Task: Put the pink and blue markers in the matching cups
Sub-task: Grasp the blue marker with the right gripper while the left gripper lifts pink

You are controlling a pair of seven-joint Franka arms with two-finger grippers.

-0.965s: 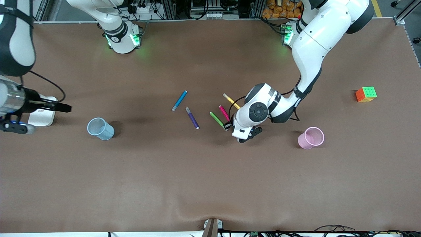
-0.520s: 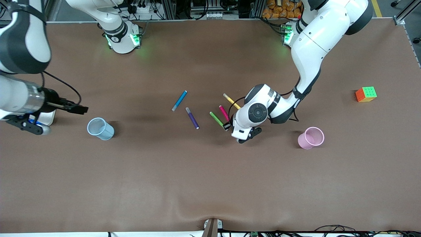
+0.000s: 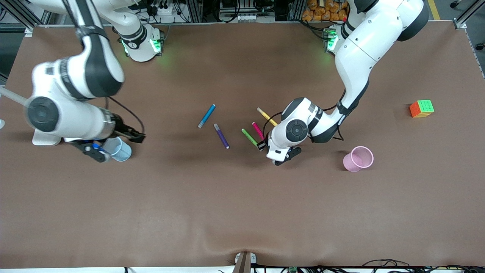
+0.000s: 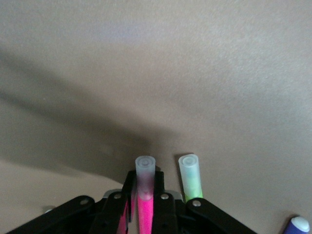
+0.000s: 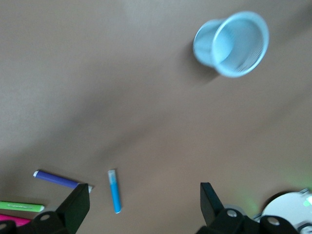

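The right gripper grips the blue marker by its pale end with the cap (image 5: 112,177) next, for the marker's matching blue cup (image 5: 230,44).
The pink marker (image 3: 258,130) lies on the table among other pens. My left gripper (image 3: 261,145) is down at the marker's end nearer the front camera and is shut on it; in the left wrist view the pink marker (image 4: 145,195) sits between the fingers of the left gripper (image 4: 145,180), its pale cap sticking out. The blue marker (image 3: 207,115) lies free, toward the right arm's end. My right gripper (image 3: 136,137) is open and empty, in the air beside the light blue cup (image 3: 120,149). The right wrist view shows the right gripper (image 5: 141,204), the blue marker (image 5: 114,191) and the blue cup (image 5: 234,44). The pink cup (image 3: 359,159) stands upright toward the left arm's end.
A purple pen (image 3: 221,135), a green pen (image 3: 249,137) and a yellow pen (image 3: 266,116) lie close round the pink marker. A colour cube (image 3: 421,108) sits at the left arm's end. A white block (image 3: 41,139) lies at the right arm's end.
The right arm has swung in from its end of the table toward the middle and now covers part of the blue cup. The left arm has hardly moved.
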